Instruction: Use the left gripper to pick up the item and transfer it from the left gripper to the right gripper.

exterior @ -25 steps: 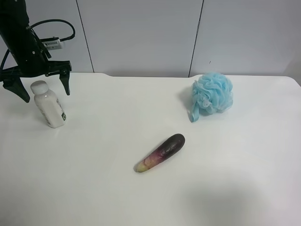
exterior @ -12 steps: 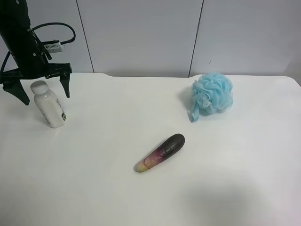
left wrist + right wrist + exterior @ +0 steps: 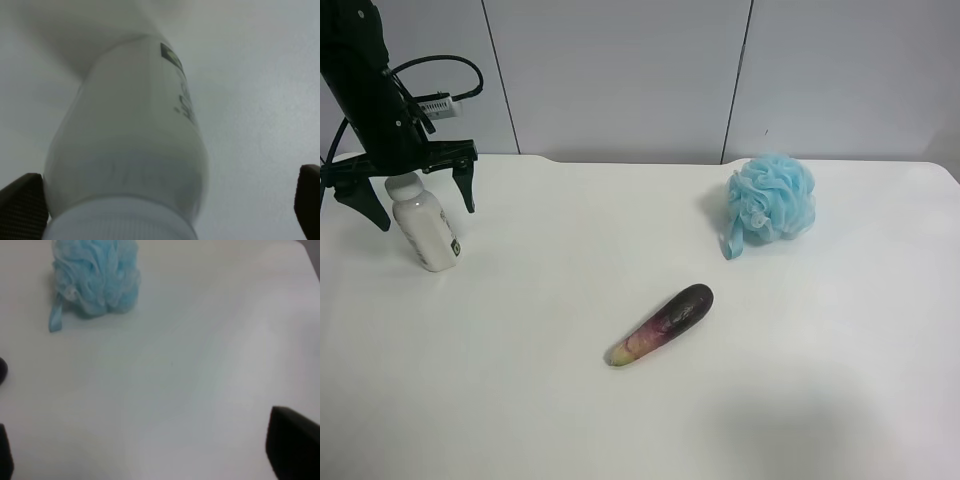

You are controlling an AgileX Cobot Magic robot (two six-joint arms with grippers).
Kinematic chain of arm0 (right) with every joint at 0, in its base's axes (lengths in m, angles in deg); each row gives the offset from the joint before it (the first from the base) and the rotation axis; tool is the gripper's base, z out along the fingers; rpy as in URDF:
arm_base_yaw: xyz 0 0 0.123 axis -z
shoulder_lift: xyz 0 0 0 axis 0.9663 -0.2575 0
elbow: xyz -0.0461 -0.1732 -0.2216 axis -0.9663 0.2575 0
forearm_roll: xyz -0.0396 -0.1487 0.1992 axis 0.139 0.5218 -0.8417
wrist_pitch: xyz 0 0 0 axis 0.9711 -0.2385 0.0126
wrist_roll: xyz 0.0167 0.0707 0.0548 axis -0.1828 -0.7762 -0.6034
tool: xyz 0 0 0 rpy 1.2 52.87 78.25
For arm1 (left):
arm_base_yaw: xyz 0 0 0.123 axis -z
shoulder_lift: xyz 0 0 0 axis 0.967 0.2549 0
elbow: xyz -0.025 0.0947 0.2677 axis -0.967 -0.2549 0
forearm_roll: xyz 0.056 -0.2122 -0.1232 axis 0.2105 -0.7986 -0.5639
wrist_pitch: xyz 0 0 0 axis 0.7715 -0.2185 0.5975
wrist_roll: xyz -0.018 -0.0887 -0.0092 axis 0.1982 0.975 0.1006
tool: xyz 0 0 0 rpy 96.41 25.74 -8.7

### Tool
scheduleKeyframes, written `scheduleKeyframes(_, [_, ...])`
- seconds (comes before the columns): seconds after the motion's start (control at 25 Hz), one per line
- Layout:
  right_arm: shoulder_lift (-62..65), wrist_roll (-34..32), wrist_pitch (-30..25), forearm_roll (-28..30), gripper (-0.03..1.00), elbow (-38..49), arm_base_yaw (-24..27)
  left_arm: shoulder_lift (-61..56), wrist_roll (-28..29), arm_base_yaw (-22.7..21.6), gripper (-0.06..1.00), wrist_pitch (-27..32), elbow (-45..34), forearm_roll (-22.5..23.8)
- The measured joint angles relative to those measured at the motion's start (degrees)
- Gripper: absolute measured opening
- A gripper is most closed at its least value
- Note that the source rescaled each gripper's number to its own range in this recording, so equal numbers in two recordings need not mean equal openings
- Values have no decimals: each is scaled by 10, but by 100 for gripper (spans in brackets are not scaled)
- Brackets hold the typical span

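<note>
My left gripper has both fingers reaching down past the white cap (image 3: 404, 187) on either side of the bottle's upper body (image 3: 418, 214). It should close now, as it would hold the bottle.
The item, a small white bottle (image 3: 426, 228) with a white cap, stands upright on the white table (image 3: 620, 230) at the far left of the exterior high view. My all-black left gripper (image 3: 417, 198) is open just above it, with one finger on each side of the cap and not touching it. In the left wrist view the bottle (image 3: 135, 135) is between the two fingertips (image 3: 20, 200) of the left gripper (image 3: 165, 210), close to the left one, with a wide gap to the right one. My right gripper (image 3: 150, 452) is open and empty over bare table. It is out of the exterior high view.
A blue bath pouf (image 3: 771, 200) lies at the back right and also shows in the right wrist view (image 3: 95, 277). A purple eggplant (image 3: 663, 323) lies near the table's middle. A grey wall stands behind the table.
My left gripper has shifted slightly right and lower, so its open fingers now straddle the bottle's cap. The bottle, the eggplant and the pouf have not moved.
</note>
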Motion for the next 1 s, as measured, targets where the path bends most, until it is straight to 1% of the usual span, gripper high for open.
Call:
scheduleKeyframes(0.04, [0, 0, 0, 0, 100, 0, 0, 0, -1, 0, 99, 0, 0, 0])
scheduleKeyframes(0.08, [0, 0, 0, 0, 100, 0, 0, 0, -2, 0, 96, 0, 0, 0])
scheduleKeyframes(0.12, [0, 0, 0, 0, 100, 0, 0, 0, -2, 0, 90, 0, 0, 0])
scheduleKeyframes(0.2, [0, 0, 0, 0, 100, 0, 0, 0, -3, 0, 70, 0, 0, 2])
scheduleKeyframes(0.28, [0, 0, 0, 0, 100, 0, 0, 0, -4, 0, 34, 0, 0, 12])
scheduleKeyframes(0.32, [0, 0, 0, 0, 100, 0, 0, 0, -4, -1, 6, 0, -1, 17])
scheduleKeyframes(0.36, [0, 0, 0, 0, 100, 0, 0, 0, -5, -1, 0, 0, -2, 17])
scheduleKeyframes(0.4, [0, 0, 0, 0, 100, 0, 0, 0, -5, -1, 3, 1, -2, 19])
scheduleKeyframes(0.44, [0, 0, 0, 0, 100, 0, 0, 0, -6, -1, 3, 1, -2, 20])
scheduleKeyframes(1.0, [0, 0, 0, 0, 100, 0, 0, -20, -40, -1, 3, 2, -4, 43])
